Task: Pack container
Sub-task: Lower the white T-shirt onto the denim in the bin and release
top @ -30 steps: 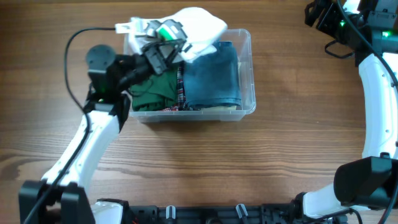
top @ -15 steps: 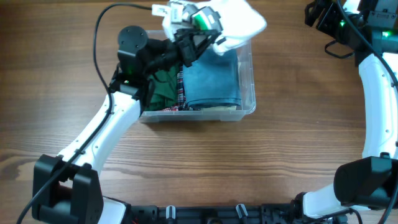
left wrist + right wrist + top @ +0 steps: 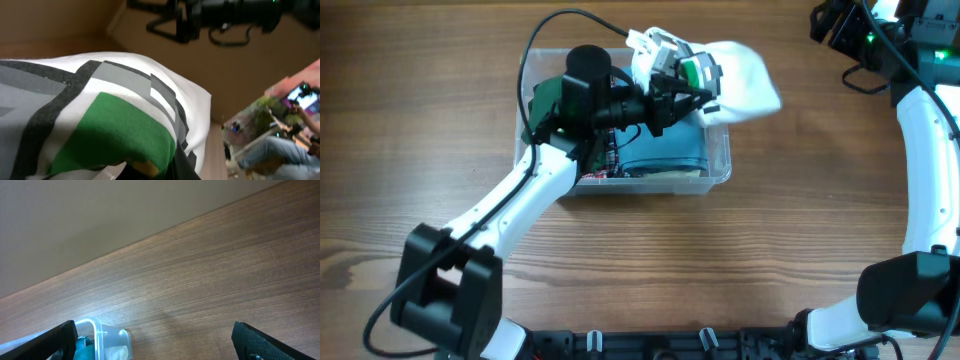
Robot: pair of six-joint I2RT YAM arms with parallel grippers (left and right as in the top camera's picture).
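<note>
The white garment's loose end (image 3: 758, 95) juts past the container's rim (image 3: 728, 146), so it is too early to release. The garment should come about 6 cm inward, over the container, and about 4 cm down before my left gripper releases it.
The container (image 3: 719, 140) is a clear plastic bin on the wooden table; its corner also shows in the right wrist view (image 3: 107, 337). It holds a folded blue denim piece (image 3: 665, 150), a green garment (image 3: 552, 98) and a plaid strip (image 3: 610, 160). My left gripper (image 3: 672, 82) is shut on a white garment with green, grey and black patches (image 3: 742, 85), held in the air over the bin's back right corner. That garment covers the lower left of the left wrist view (image 3: 110, 120) and hides part of the jaws. My right gripper (image 3: 155, 342) is open and empty, high at the back right (image 3: 840, 25).
The wooden table (image 3: 800, 230) lies bare to the right of and in front of the bin. My left arm's black cable (image 3: 535, 45) loops over the bin's back left. My right arm's white links (image 3: 930, 160) run along the right edge.
My left arm has swung to the right with the white garment, from above the bin's back left to near its back right corner. The right arm has not moved.
</note>
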